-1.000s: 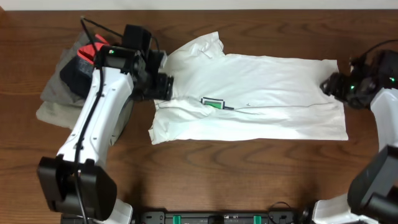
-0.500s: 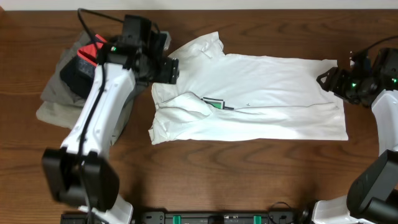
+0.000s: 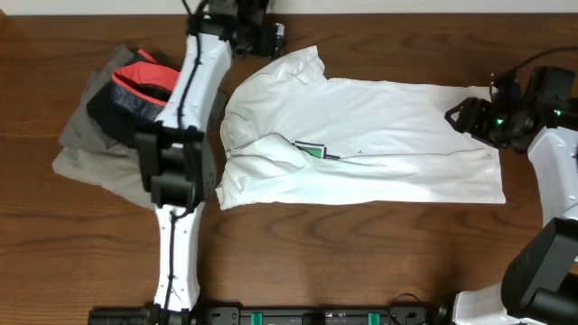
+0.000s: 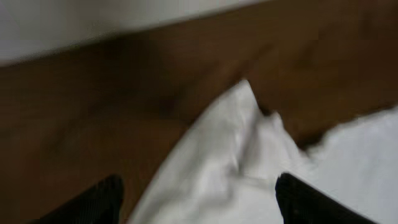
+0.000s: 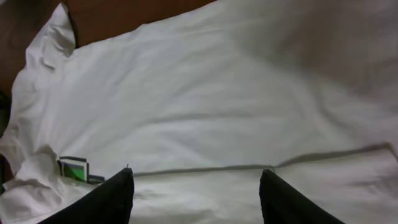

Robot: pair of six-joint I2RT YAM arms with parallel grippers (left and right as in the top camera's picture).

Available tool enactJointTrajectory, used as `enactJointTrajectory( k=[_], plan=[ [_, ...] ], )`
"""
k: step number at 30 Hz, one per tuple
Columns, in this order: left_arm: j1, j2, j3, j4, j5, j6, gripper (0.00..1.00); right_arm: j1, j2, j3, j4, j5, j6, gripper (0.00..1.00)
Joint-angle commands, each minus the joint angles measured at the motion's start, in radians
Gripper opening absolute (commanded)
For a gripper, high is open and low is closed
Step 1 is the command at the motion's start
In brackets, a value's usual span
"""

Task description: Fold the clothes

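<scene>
I will grab the white T-shirt [image 3: 379,135] with my left gripper next, by its far-edge sleeve [image 3: 308,61], to fold that far side of the T-shirt over the print.
A white T-shirt [image 3: 379,135] lies flat across the middle of the table, its lower part folded up along a long crease. Its green-and-black print [image 3: 312,150] shows near the left end, and also in the right wrist view as the print [image 5: 74,168]. My left gripper [image 3: 275,41] reaches to the table's far edge, open, just left of the shirt's upturned sleeve tip [image 3: 310,60]. In the left wrist view that sleeve [image 4: 236,155] lies between the open fingers [image 4: 102,200], untouched. My right gripper [image 3: 454,116] hangs open over the shirt's right end, the shirt [image 5: 205,106] spread below it.
A heap of other clothes [image 3: 108,108], grey, dark and red, sits at the left of the wooden table [image 3: 298,253]. The left arm's links stretch over the table between that heap and the shirt. The table's far edge meets a pale wall [image 4: 93,25].
The left arm swung from the shirt's left side up to the far edge, beside the sleeve tip. A loose fold now lies by the print. The right gripper crept slightly left.
</scene>
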Motion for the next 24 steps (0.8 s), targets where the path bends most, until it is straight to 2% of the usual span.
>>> enactJointTrajectory(
  k=[1,8,14,18,20,23,24],
  plan=[
    [-0.015,0.072,0.026,0.080,0.011,0.017,0.80,0.020,-0.008,0.001,-0.003,-0.013,0.005,0.62],
    [-0.026,0.175,0.025,0.181,0.011,0.017,0.74,0.024,-0.008,0.001,-0.024,0.029,0.005,0.62],
    [-0.027,0.235,0.024,0.182,0.011,0.016,0.65,0.024,-0.008,-0.001,-0.037,0.047,0.005,0.61],
    [-0.032,0.250,0.024,0.144,0.011,0.017,0.54,0.024,-0.007,-0.001,-0.042,0.047,0.005,0.59],
    [-0.034,0.250,0.024,0.120,0.011,0.017,0.44,0.024,-0.008,-0.001,-0.042,0.047,0.005,0.59],
    [-0.034,0.245,0.024,0.095,0.011,0.017,0.22,0.024,-0.007,-0.001,-0.041,0.047,0.005,0.57],
    [-0.034,0.238,0.024,0.080,0.014,0.017,0.19,0.024,-0.007,-0.001,-0.040,0.051,0.005,0.57]
  ],
)
